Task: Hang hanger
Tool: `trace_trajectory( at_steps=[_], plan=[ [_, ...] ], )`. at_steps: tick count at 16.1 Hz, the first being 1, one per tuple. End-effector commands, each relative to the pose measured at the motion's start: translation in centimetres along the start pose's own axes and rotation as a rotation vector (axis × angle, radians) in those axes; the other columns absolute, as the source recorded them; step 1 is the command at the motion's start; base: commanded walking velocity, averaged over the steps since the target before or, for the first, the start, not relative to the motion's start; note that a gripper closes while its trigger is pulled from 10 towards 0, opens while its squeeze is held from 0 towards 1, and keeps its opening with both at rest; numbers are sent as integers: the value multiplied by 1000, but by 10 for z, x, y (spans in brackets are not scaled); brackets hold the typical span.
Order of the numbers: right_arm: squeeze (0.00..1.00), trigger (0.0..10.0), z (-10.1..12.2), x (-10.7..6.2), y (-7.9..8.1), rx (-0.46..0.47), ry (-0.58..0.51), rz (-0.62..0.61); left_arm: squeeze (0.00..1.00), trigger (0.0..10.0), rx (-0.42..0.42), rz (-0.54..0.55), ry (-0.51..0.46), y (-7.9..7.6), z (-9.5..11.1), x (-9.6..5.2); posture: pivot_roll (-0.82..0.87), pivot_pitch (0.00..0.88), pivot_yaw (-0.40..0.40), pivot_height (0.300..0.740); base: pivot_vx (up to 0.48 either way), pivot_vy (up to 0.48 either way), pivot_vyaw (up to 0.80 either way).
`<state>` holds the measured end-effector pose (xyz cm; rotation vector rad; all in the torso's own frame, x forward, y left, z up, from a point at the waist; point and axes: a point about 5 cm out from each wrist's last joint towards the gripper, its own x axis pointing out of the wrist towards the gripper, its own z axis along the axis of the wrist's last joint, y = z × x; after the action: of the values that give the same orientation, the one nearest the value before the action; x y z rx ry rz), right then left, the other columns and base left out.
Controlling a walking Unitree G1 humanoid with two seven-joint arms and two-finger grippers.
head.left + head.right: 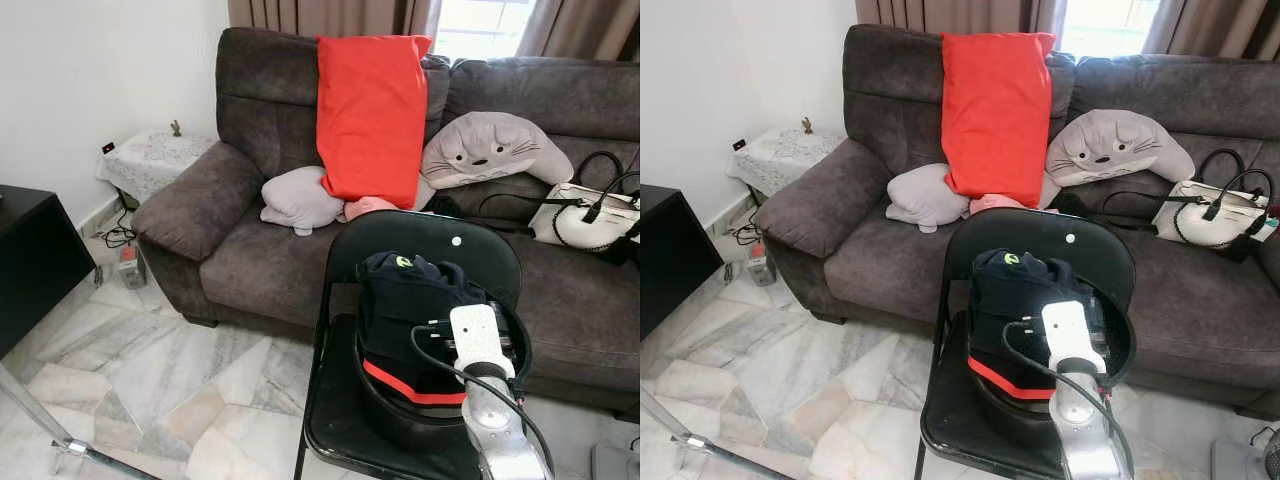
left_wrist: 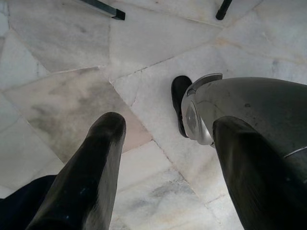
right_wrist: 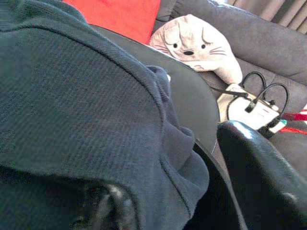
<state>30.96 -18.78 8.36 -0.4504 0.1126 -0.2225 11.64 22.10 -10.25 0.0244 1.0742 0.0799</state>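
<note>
The rest of the cloth lies slack in the basket, so I need to grab the garment by its raised ribbed fold (image 3: 144, 167) with my right gripper next.
A dark navy garment (image 1: 408, 300) with a red stripe is bundled in a black basket (image 1: 521, 350) on a black folding chair (image 1: 430, 235) in front of me. My right arm (image 1: 478, 345) reaches down into the basket from the near side. In the right wrist view my right gripper (image 3: 182, 191) is open, with its fingers (image 3: 259, 177) spread on either side of a fold of the navy cloth (image 3: 86, 96). My left gripper (image 2: 168, 123) hangs open over the marble floor beside my own leg (image 2: 249, 110). I cannot make out a hanger.
A dark brown sofa (image 1: 260, 250) stands behind the chair with a red pillow (image 1: 370, 115), a grey plush cushion (image 1: 490, 150) and a white handbag (image 1: 585, 215). A black cabinet (image 1: 30, 255) is at left and a metal pole (image 1: 60, 435) crosses the floor.
</note>
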Motion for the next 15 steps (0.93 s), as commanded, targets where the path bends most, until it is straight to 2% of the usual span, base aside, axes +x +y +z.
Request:
trace_trajectory(
  at_steps=[1, 15],
  plan=[
    [0, 0, 4, 2, 5, 4, -12, 23, 0, 10000, 4, 1, 20, 1, -3, -1, -30, 0, 20, 740, 0, 0, 0],
    [0, 0, 4, 2, 10, -13, -10, 55, 0, 10000, 6, 0, 19, 2, -3, -1, -25, 0, 22, 740, 0, 0, 0]
  ],
)
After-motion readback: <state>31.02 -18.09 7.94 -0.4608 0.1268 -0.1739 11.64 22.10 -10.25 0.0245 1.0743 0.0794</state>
